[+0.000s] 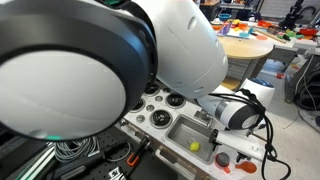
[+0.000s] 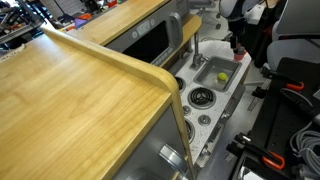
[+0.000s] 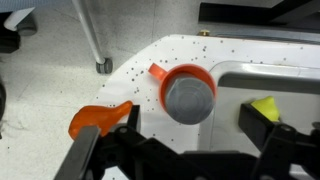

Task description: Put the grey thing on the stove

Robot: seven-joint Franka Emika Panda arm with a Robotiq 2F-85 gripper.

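The gripper should first move about 2 cm back toward its own base and then close on the grey thing, since most of the grey thing's round top shows beyond the robot's fingers.
In the wrist view the grey thing (image 3: pixel 190 98), a round dark grey lump, sits in an orange ring on the speckled white counter, just left of the sink. My gripper (image 3: pixel 193 132) is open above it, one finger on each side, touching nothing. The stove (image 1: pixel 162 110), a white panel with silver-ringed black burners, lies beyond the far end of the sink from my gripper (image 1: pixel 216 136). It also shows in an exterior view (image 2: pixel 203 98). The grey thing shows in an exterior view too.
The grey sink basin (image 1: pixel 185 130) holds a small yellow-green ball (image 3: pixel 265 105), also seen in an exterior view (image 2: pixel 222 76). A flat red-orange piece (image 3: pixel 93 119) lies by my left finger. A faucet post (image 3: pixel 93 40) stands behind. A wooden top (image 2: pixel 70 90) overhangs the kitchen.
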